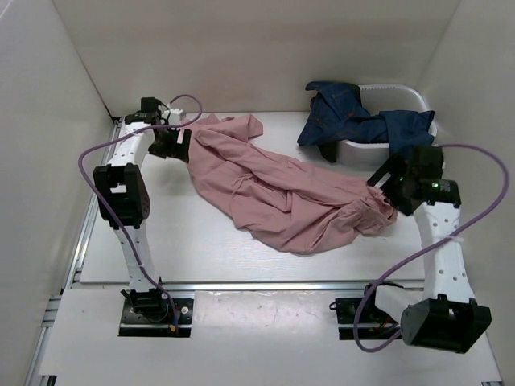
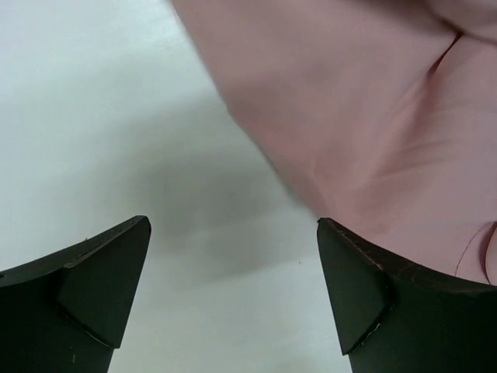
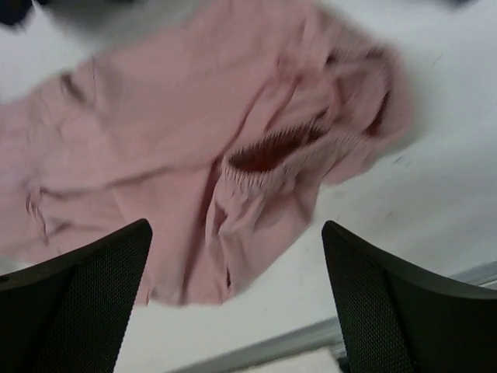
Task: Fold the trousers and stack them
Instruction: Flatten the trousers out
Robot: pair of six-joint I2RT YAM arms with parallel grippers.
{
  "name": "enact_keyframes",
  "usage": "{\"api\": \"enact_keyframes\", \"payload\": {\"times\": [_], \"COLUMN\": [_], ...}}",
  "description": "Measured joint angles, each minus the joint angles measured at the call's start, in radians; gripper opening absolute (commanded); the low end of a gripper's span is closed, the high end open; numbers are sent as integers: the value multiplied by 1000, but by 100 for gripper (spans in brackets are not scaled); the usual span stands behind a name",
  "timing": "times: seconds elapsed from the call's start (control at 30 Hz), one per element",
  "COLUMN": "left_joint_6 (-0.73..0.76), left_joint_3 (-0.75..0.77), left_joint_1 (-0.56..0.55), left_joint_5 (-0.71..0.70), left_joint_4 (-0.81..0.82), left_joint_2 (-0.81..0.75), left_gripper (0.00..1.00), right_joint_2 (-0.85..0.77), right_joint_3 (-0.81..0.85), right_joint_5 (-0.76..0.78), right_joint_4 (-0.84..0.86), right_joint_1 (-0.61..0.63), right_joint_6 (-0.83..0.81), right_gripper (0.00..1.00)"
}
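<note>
The dusty-pink trousers need to be spread straight for folding. My right gripper will pick them up next by the near corner of the elastic waistband (image 3: 272, 155).
The dusty-pink trousers (image 1: 273, 189) lie crumpled across the middle of the table, legs towards the far left, gathered waist at the right. My left gripper (image 1: 170, 145) is open and empty at the far left, beside the leg end; the left wrist view shows pink cloth (image 2: 373, 116) just past the right finger and bare table between the fingers (image 2: 101, 287). My right gripper (image 1: 385, 178) is open and empty above the waist end. The right wrist view shows the elastic waistband (image 3: 272, 155) below and ahead of it.
A white basket (image 1: 402, 121) at the far right back holds dark blue jeans (image 1: 354, 121) that hang over its rim. White walls close in the left, back and right. A metal rail (image 1: 241, 283) runs along the table's near edge.
</note>
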Motion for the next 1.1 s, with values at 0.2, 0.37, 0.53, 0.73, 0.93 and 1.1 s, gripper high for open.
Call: {"api": "enact_keyframes", "payload": {"times": [0.2, 0.37, 0.53, 0.73, 0.93, 1.1], "left_joint_6": [-29, -45, -51, -51, -37, 28], "left_joint_3": [-38, 2, 8, 20, 10, -11], "left_joint_1": [-19, -53, -56, -55, -43, 82], "left_joint_5": [35, 85, 104, 134, 150, 105], "left_joint_4": [-22, -13, -13, -13, -15, -58], "left_joint_2": [19, 95, 170, 195, 188, 58], "left_gripper": [100, 100, 91, 14, 14, 14], "right_joint_2": [68, 276, 325, 273, 210, 141], "right_joint_3": [-219, -177, -172, -259, -208, 27], "right_joint_5": [-97, -79, -21, 66, 100, 95], "right_joint_4": [119, 193, 212, 216, 180, 146], "right_joint_1": [111, 190, 218, 204, 200, 190], "right_joint_6": [166, 206, 257, 297, 263, 189], "right_gripper": [99, 99, 81, 1, 0, 0]}}
